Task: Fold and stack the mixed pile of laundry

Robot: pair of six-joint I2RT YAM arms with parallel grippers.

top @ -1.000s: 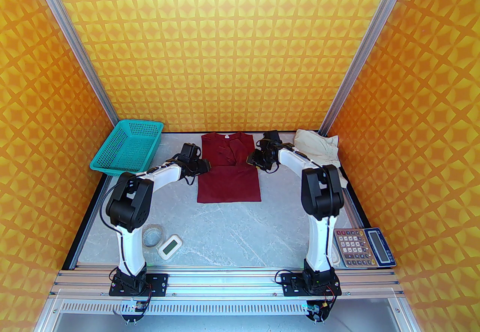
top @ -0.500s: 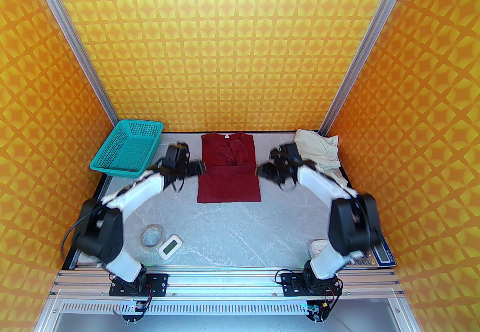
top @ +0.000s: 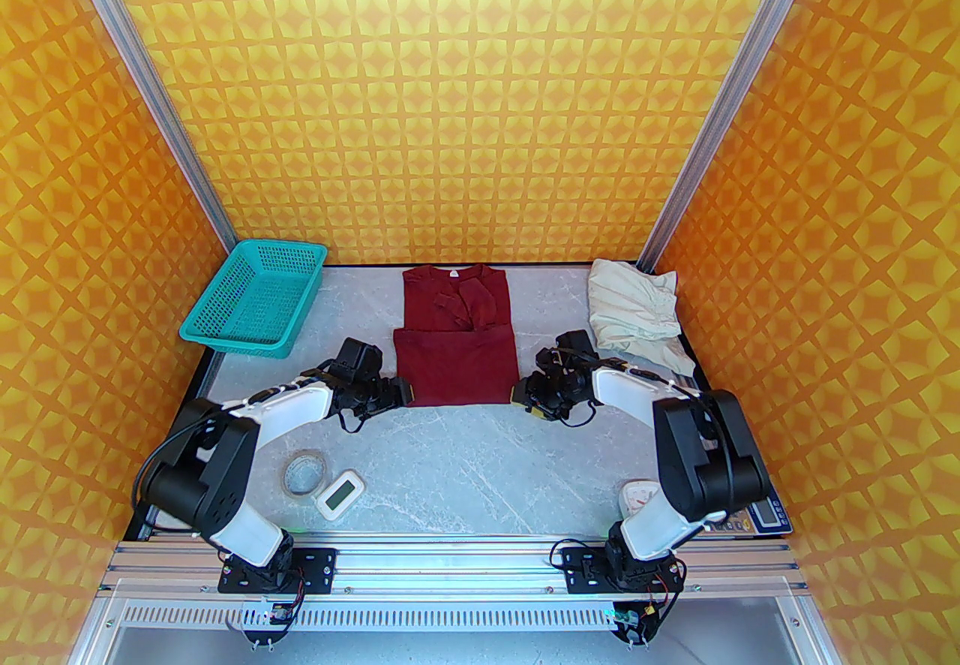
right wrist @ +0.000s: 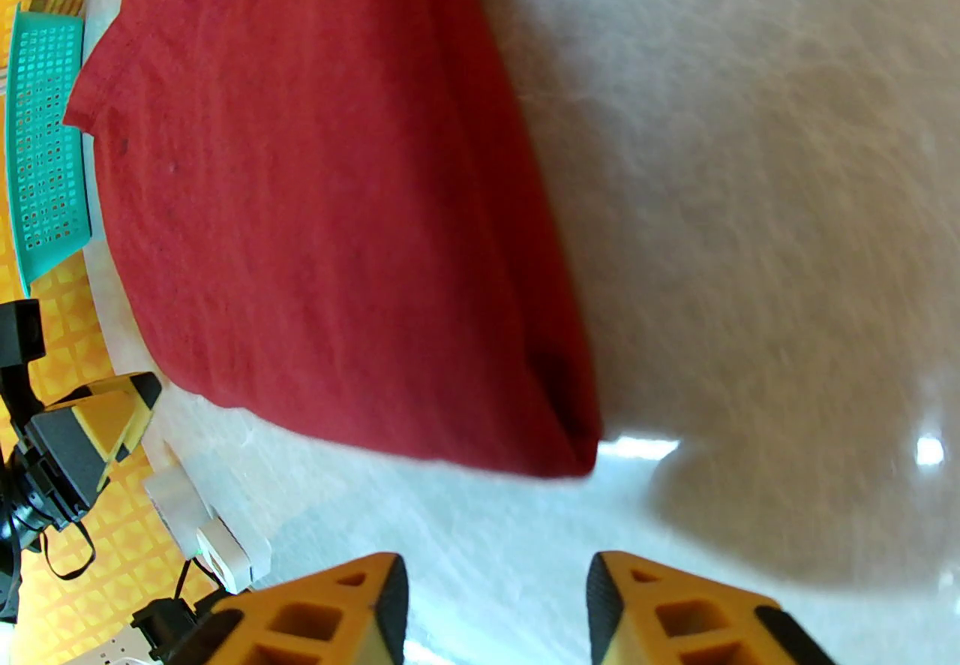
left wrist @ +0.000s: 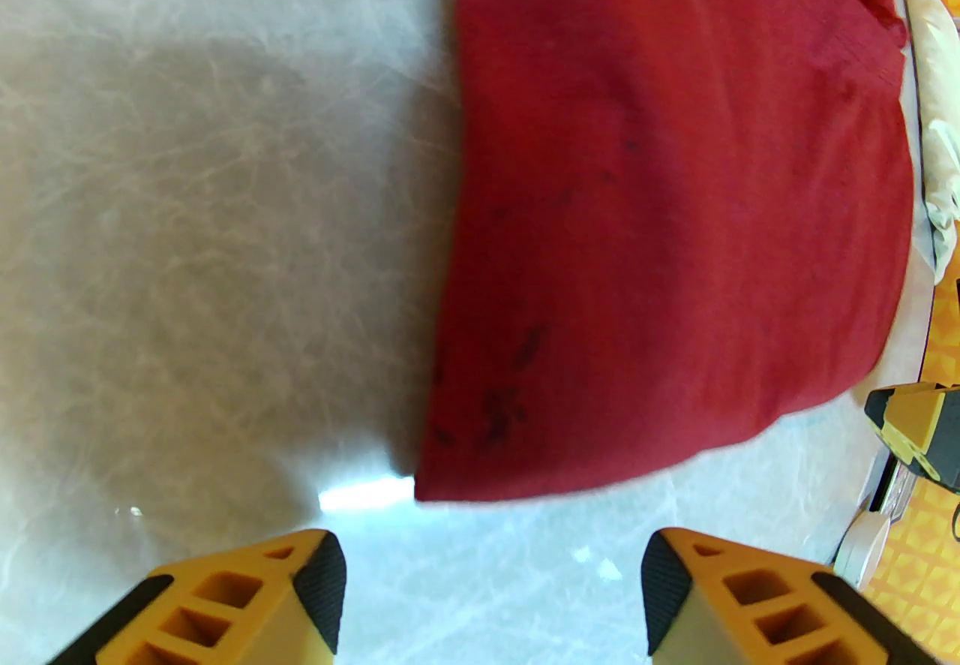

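Note:
I should grab the near corner of the dark red T-shirt with my left gripper next, mirroring my right gripper. Then I will fold the T-shirt over toward the collar.
The dark red T-shirt (top: 456,347) lies flat at the table's middle, sleeves tucked in, collar toward the back wall. My left gripper (top: 405,393) sits low at its near left corner, open and empty; in the left wrist view the fingertips (left wrist: 319,583) stand apart just short of the shirt's folded near edge. My right gripper (top: 519,393) mirrors it at the near right corner, also open, with the shirt's corner (right wrist: 322,197) just ahead of its pads (right wrist: 386,598). The cream garment (top: 634,313) lies bunched at the back right.
A teal mesh basket (top: 255,305) stands at the back left. A tape roll (top: 304,473) and a small white display device (top: 339,493) lie near the left arm's base. A calculator (top: 765,516) is partly hidden behind the right arm's elbow.
Both grippers have drawn back from the shirt's mid sides to the corners of its near folded edge and dropped low. The shirt and the cream garment lie as before.

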